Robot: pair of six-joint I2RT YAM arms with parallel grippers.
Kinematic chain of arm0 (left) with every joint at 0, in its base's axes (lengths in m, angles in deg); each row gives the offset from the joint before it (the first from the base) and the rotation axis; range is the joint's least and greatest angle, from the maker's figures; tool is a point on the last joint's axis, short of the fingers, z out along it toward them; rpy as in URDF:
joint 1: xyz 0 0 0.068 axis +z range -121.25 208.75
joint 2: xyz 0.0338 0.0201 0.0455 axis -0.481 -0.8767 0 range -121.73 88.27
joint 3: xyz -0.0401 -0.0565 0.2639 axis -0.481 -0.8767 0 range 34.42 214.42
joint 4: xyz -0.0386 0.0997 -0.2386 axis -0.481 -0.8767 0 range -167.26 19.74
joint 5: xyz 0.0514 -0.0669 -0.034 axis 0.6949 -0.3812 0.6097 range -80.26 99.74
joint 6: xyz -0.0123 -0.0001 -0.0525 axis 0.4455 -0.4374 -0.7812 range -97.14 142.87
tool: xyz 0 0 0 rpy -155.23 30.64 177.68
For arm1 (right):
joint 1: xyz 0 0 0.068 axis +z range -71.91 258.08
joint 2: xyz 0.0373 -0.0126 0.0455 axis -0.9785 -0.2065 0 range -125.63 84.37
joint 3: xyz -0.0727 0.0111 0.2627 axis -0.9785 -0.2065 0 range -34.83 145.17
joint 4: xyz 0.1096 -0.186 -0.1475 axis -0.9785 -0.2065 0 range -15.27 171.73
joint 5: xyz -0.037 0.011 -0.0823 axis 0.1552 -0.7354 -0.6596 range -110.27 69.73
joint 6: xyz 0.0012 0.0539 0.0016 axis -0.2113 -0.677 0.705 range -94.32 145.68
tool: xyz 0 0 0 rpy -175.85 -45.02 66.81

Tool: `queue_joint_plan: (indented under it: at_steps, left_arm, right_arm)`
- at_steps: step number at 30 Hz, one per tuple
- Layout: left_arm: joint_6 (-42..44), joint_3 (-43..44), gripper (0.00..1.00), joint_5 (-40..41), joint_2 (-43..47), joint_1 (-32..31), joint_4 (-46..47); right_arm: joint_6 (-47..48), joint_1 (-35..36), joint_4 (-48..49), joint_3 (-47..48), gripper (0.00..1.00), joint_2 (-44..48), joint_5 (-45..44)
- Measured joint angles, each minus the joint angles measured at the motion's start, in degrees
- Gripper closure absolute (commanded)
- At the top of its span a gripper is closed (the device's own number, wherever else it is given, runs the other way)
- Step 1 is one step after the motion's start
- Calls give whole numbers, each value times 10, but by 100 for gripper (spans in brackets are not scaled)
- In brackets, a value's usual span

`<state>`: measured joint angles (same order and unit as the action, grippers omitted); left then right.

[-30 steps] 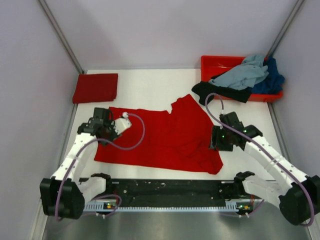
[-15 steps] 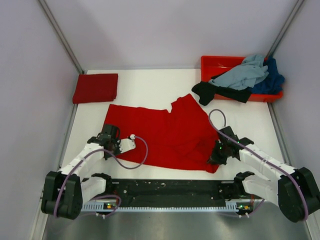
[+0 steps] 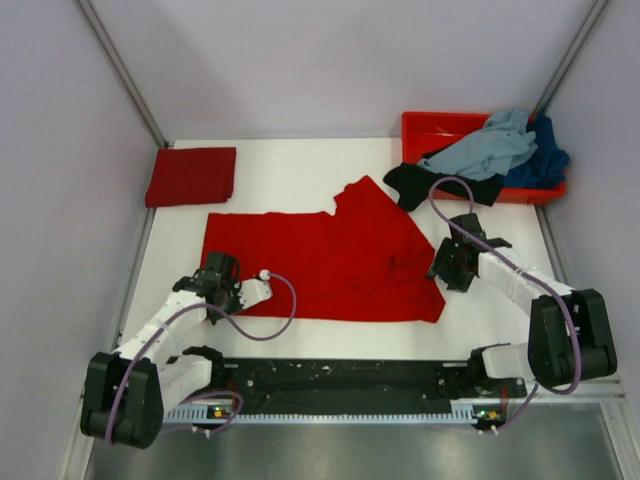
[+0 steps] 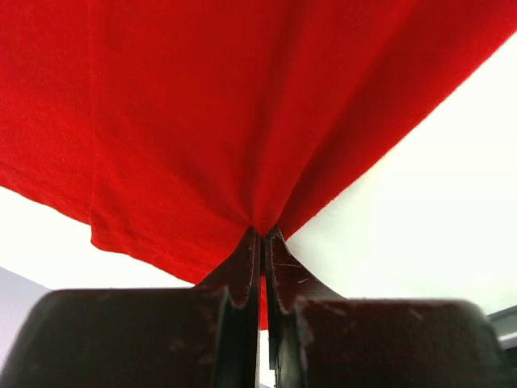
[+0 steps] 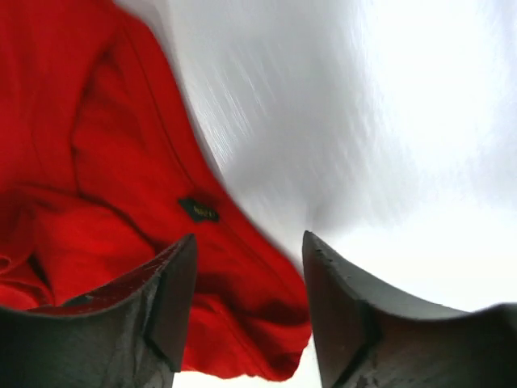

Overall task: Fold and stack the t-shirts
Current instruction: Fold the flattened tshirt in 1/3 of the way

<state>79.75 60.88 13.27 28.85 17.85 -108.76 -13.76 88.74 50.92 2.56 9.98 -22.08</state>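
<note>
The edge of the t-shirt needs to be straightened for folding. My right gripper will next grab the bright red t-shirt's near corner point(image 3: 434, 311) point(image 5: 279, 356), opposite my left gripper.
A bright red t-shirt point(image 3: 320, 262) lies spread across the middle of the white table. My left gripper point(image 3: 222, 288) is shut on its near left hem; in the left wrist view the red cloth point(image 4: 202, 121) bunches into the closed fingertips point(image 4: 262, 236). My right gripper point(image 3: 445, 268) is open and empty at the shirt's right edge; its wrist view shows the crumpled red cloth point(image 5: 105, 218) with a small dark label point(image 5: 199, 210) between the spread fingers point(image 5: 246, 259). A darker red t-shirt point(image 3: 191, 175) lies folded at the far left. Grey-blue point(image 3: 485, 148), black point(image 3: 430, 184) and dark blue point(image 3: 545, 155) shirts are heaped at the back right.
The heaped shirts sit in and over a red-orange plastic tray point(image 3: 432, 128) at the back right corner. Grey walls close in the table on the left, back and right. A black rail point(image 3: 340, 378) runs along the near edge between the arm bases.
The right gripper has let go of the shirt's right edge and moved away from the near edge toward the tray. The left gripper came down toward the near edge, holding the hem; the shirt now lies flatter.
</note>
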Motion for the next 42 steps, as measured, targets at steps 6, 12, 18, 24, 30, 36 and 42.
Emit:
queue_joint_plan:
  at_steps: [6, 12, 18, 24, 30, 36, 42]
  left_arm:
    - [-18, -4, 100, -1, 20, 0, -30]
    - [-34, -4, 100, 7, 24, 0, -43]
    - [-44, -4, 100, 12, 20, 0, -43]
    - [-44, -4, 100, 17, 19, 0, -50]
    - [-44, -4, 100, 19, 19, 0, -54]
    - [-42, 3, 62, 12, 19, 0, -81]
    - [-39, 48, 13, 5, 19, 0, -134]
  right_arm:
    - [61, -6, -54, 92, 58, 2, -68]
    - [45, 74, -130, 99, 99, 112, -90]
    - [-44, 173, -100, -18, 100, 132, -15]
    - [-89, 122, -67, -91, 100, 122, 0]
    - [-113, 67, -38, -117, 100, 155, 15]
    - [-117, 40, -63, -118, 98, 222, -46]
    - [-56, 43, -111, -12, 100, 240, -83]
